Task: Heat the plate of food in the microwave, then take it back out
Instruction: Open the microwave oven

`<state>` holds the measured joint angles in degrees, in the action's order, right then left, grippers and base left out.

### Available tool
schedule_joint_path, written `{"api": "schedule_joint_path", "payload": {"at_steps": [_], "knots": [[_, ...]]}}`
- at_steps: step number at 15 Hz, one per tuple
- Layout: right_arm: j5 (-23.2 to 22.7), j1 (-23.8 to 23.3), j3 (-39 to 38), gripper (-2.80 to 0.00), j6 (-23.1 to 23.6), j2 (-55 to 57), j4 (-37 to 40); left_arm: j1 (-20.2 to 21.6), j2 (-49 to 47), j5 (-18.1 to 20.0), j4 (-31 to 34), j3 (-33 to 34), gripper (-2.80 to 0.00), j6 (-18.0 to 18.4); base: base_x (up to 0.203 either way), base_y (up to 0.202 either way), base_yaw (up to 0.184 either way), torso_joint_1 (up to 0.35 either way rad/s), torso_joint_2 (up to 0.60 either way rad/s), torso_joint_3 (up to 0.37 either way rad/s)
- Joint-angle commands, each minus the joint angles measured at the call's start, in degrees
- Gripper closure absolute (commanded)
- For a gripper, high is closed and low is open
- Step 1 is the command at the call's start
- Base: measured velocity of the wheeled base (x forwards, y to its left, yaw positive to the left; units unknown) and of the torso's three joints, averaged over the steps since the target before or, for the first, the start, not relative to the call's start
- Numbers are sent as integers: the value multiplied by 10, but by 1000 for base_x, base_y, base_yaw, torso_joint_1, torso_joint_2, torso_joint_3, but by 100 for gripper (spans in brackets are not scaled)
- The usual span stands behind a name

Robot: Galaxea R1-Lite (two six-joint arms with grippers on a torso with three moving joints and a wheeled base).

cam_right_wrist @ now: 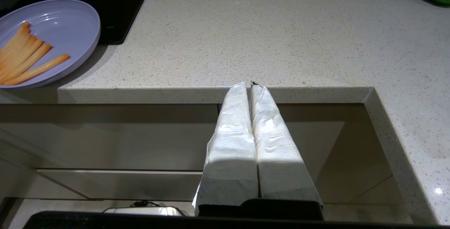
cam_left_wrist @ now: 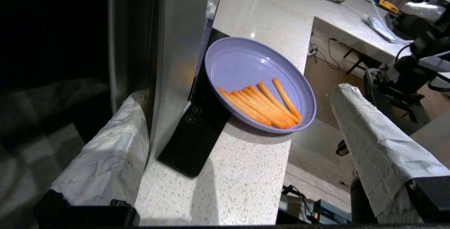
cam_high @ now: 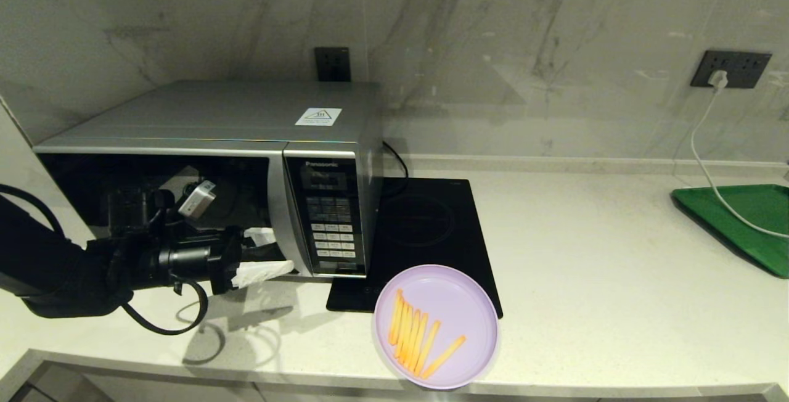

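I should pull the microwave door by its silver handle point(cam_high: 284, 213) next, with one finger of my open left gripper hooked behind it. Then the microwave will open for the plate of food point(cam_high: 459, 300).
The lilac plate of food point(cam_high: 459, 300) lies at the counter's front edge, partly on the hob's front corner, with a row of orange fries point(cam_high: 414, 333) on it. It also shows in the left wrist view as the plate point(cam_left_wrist: 239, 60) and in the right wrist view as the plate point(cam_right_wrist: 66, 21). The silver microwave point(cam_high: 216, 112) stands at the left, its dark glass door facing me. My left gripper point(cam_high: 271, 254) is open at the door's right edge beside the keypad point(cam_high: 330, 217), holding nothing. One padded finger point(cam_left_wrist: 116, 144) lies against the silver door strip. My right gripper point(cam_right_wrist: 248, 85) is shut and empty, just out in front of the counter's front edge.
A flat black induction hob point(cam_high: 431, 223) sits right of the microwave. A green tray point(cam_high: 746, 217) lies at the far right, with a white cable point(cam_high: 703, 161) running to a wall socket. The counter edge runs close under the plate.
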<state>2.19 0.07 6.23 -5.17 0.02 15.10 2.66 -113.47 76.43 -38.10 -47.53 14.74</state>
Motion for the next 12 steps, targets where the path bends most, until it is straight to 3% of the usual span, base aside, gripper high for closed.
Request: {"api": "schedule_joint_path", "payload": {"at_steps": [1, 6, 12], "knots": [[0, 0, 0, 0, 0, 1, 1, -7, -8, 14, -2, -12, -280, -3, 0, 0, 0, 0, 0, 0], [0, 0, 0, 0, 0, 0, 1, -13, -24, 35, -2, -22, -280, -3, 0, 0, 0, 0, 0, 0], [0, 0, 0, 0, 0, 0, 1, -1, 9, 77, -1, 29, -280, -8, 0, 0, 0, 0, 0, 0]]}}
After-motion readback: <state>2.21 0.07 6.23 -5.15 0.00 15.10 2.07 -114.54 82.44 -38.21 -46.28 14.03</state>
